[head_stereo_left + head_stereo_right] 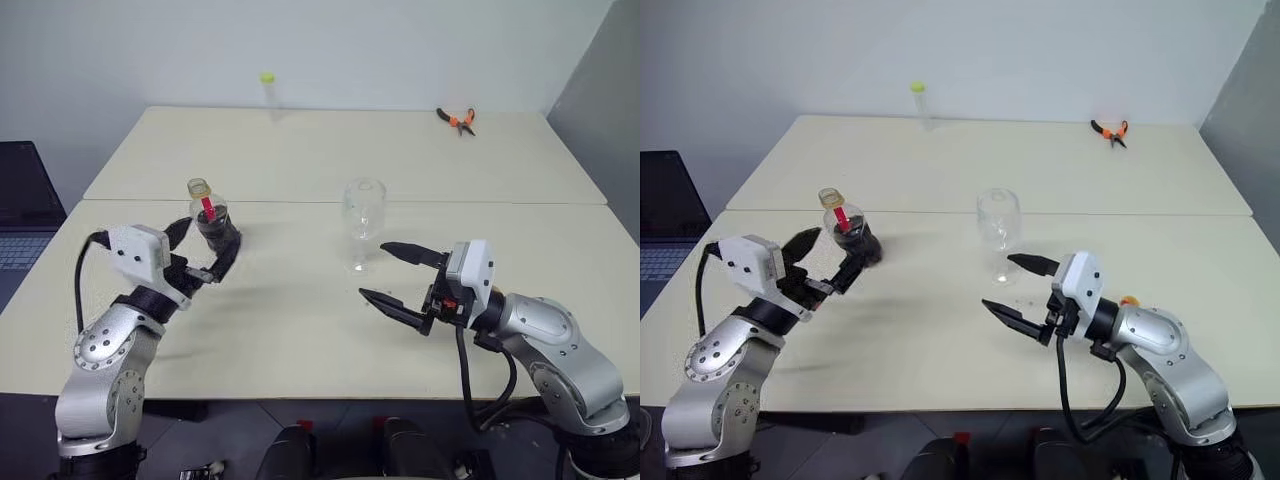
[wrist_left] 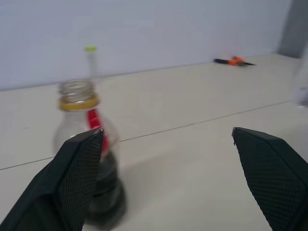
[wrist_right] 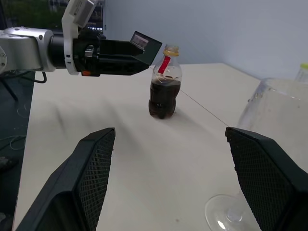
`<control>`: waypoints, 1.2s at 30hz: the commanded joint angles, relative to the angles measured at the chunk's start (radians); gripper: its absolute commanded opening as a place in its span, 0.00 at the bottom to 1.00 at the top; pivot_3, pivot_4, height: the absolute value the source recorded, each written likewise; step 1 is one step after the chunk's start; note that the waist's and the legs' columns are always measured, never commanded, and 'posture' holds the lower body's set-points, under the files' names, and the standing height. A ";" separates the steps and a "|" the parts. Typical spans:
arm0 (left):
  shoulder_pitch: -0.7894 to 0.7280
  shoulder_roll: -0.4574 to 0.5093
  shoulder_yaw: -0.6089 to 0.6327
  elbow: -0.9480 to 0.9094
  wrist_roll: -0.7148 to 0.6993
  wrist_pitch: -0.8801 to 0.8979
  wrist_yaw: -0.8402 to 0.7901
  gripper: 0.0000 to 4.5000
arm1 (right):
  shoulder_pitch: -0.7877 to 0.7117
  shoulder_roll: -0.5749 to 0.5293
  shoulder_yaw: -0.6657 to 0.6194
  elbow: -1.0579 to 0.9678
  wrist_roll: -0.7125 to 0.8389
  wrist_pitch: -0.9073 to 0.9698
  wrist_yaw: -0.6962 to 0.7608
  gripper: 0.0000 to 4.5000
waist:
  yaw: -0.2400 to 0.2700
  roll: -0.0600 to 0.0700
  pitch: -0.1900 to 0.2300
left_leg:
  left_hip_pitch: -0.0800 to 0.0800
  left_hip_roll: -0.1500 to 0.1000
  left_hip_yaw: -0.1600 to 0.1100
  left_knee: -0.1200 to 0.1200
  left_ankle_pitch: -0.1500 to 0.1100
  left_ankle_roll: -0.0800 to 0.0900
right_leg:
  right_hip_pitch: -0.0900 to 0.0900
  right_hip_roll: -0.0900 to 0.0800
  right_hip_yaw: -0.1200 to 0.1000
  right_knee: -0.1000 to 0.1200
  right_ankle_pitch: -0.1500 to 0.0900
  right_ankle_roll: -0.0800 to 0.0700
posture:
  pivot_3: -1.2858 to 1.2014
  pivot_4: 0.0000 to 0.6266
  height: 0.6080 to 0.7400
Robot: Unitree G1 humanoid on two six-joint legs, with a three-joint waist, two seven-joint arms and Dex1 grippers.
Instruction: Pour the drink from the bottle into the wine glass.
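Note:
Next, my left gripper grabs the bottle by its narrower middle point(image 1: 215, 222) to pour, as the bottle's clear upper body bulges round and slopes to the bottle's neck.
The bottle point(image 1: 207, 216) stands upright on the table at the left, small and clear, with a red mark on its neck and an orange-yellow ring around an open mouth. The dark brown drink point(image 3: 163, 96) fills its lower body. My left gripper point(image 1: 204, 250) is open just in front of the bottle, which stands beyond its left finger, not between the two. The empty wine glass point(image 1: 364, 215) stands upright at the table's middle. My right gripper point(image 1: 374, 270) is open beside the glass's foot, level and pointing left, holding nothing.
A thin clear tube with a yellow-green top point(image 1: 268, 92) stands at the far edge. Orange-handled pliers point(image 1: 457, 120) lie at the far right. A dark laptop point(image 1: 22, 205) sits off the table's left side. A seam point(image 1: 450, 203) runs across between two joined tabletops.

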 commanded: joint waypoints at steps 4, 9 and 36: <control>-0.073 -0.043 -0.010 0.140 0.118 -0.035 0.139 1.00 | -0.077 0.002 -0.019 -0.038 0.073 0.064 -0.001 0.87 | 0.001 0.000 0.000 | 0.000 0.000 -0.001 0.000 0.000 0.000 | 0.000 0.001 -0.001 0.001 0.000 0.000 | 0.52 0.24 1.00; -0.213 -0.020 -0.023 0.326 0.130 -0.019 0.132 1.00 | -0.109 0.008 -0.022 -0.036 0.095 0.093 -0.011 0.87 | 0.002 -0.001 -0.001 | -0.001 0.000 -0.001 0.001 0.000 0.000 | 0.000 0.001 -0.002 0.000 0.000 0.000 | 0.52 0.24 1.00; -0.569 0.063 -0.161 0.598 0.149 -0.114 -0.181 0.29 | -0.096 0.029 -0.067 -0.103 0.095 0.107 -0.133 0.88 | -0.001 -0.002 0.000 | -0.004 0.000 -0.003 0.001 0.000 0.000 | -0.002 0.000 -0.003 0.001 0.000 0.000 | 0.52 0.24 1.00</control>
